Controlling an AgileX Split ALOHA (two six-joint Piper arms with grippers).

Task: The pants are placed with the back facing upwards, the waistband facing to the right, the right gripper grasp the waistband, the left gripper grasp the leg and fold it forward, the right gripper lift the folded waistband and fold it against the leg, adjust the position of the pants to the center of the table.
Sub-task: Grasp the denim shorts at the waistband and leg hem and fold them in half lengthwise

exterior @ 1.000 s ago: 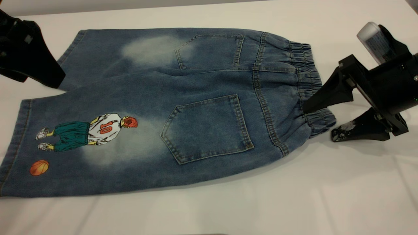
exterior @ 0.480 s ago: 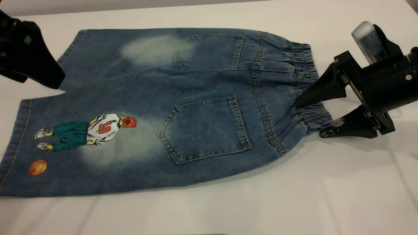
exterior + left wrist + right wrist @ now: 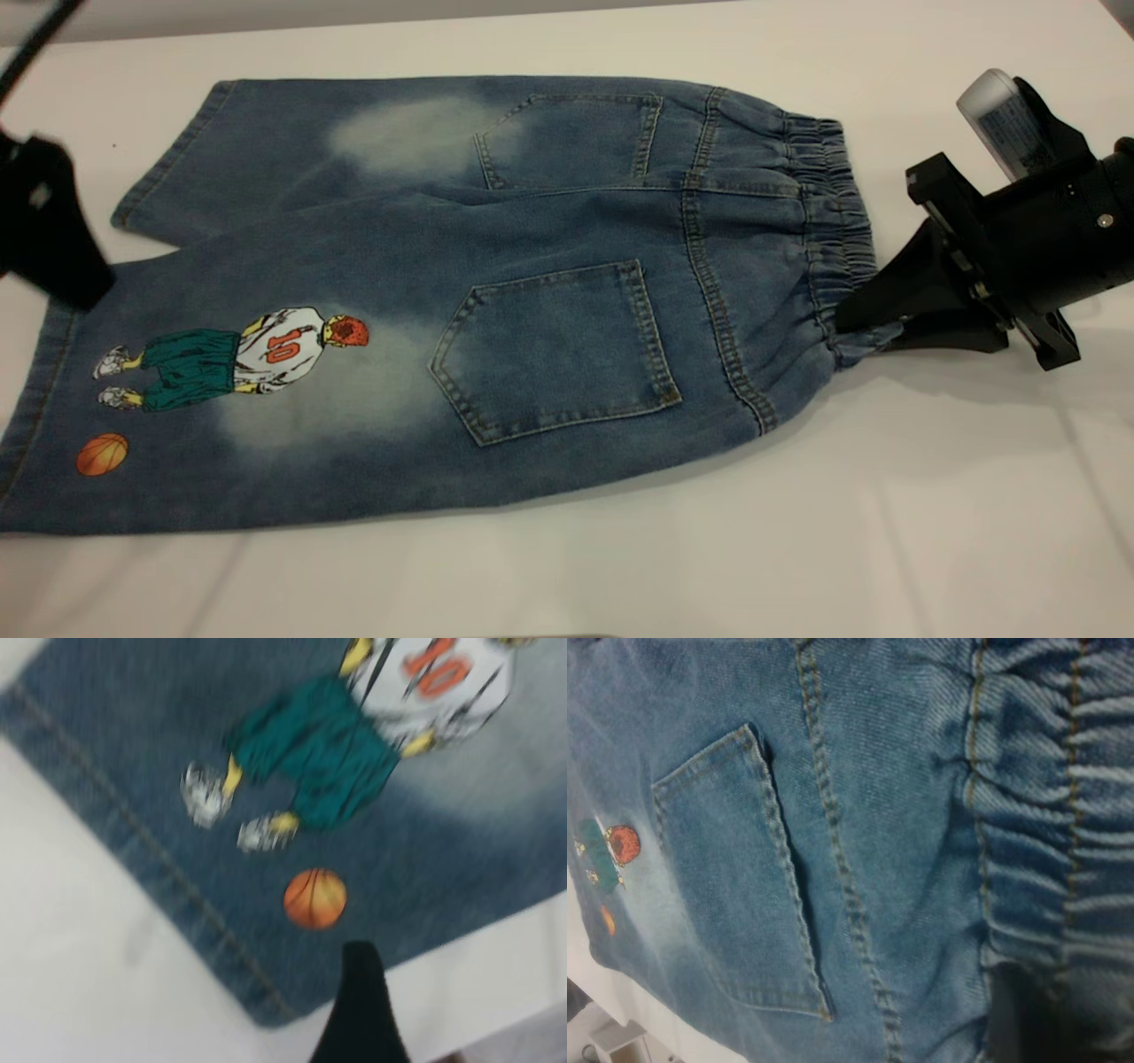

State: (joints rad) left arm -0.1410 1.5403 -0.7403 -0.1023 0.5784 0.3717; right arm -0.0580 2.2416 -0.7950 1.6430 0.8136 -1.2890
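The near leg needs to be folded over the far leg, so my left gripper should next grab the near leg's outer edge by the hem [image 3: 23, 519], beside the basketball print.
Blue denim pants [image 3: 496, 292] lie flat, back pockets up, with the gathered waistband [image 3: 833, 204] toward the right. My right gripper [image 3: 858, 321] is shut on the waistband's near corner, which bunches between the black fingers. In the right wrist view the elastic waistband [image 3: 1045, 815] and a back pocket [image 3: 735, 877] fill the picture. My left gripper [image 3: 49, 230] hovers at the far left, over the hem end of the near leg [image 3: 239, 354]. The left wrist view looks down on that leg's hem [image 3: 151, 859], with the player print and the orange basketball print [image 3: 314, 897].
The white table cover [image 3: 886, 532] runs on in front of and to the right of the pants. The far leg [image 3: 266, 151] lies behind the near one. A dark cable [image 3: 35, 40] crosses the far left corner.
The right gripper's fingers have come together on the waistband's near corner. The left gripper has dropped from beside the far leg toward the near leg's hem.
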